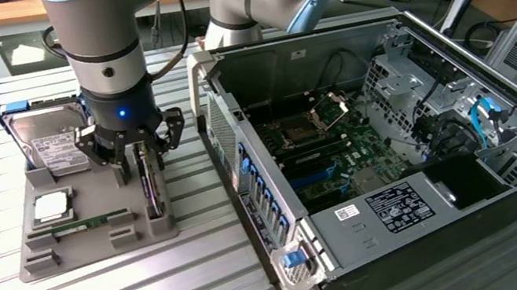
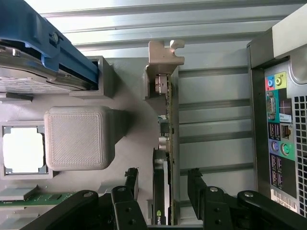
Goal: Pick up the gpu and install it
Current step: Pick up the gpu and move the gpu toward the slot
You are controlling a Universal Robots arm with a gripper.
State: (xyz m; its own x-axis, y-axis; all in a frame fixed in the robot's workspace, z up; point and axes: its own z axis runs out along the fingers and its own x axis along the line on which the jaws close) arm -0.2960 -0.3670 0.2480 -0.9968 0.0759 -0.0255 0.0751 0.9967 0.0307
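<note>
The gripper grabs the GPU across its free upper long edge (image 1: 141,151) next, since the GPU's lower edge stands down in the grey tray's slot (image 1: 156,214).
The gpu (image 1: 150,186) stands on its long edge in a slot of the grey holder tray (image 1: 96,249), left of the open computer case in the exterior view. My gripper (image 1: 138,152) hangs directly over it, open. In the wrist view the gpu (image 2: 165,120) runs edge-on, with its silver end bracket (image 2: 165,53) at the far end. My gripper (image 2: 164,181) straddles the card. One black finger (image 2: 132,178) is on one side and the other finger (image 2: 195,179) is on the opposite side. A small gap shows between each finger and the card.
The tray also holds a hard drive (image 1: 51,145) in a blue caddy (image 2: 62,52), a CPU (image 1: 51,205) and a green RAM stick (image 1: 91,221). The open computer case (image 1: 239,156) lies at the exterior view's right, its motherboard (image 1: 329,150) exposed. The case's rear ports (image 2: 278,139) are close beside the tray.
</note>
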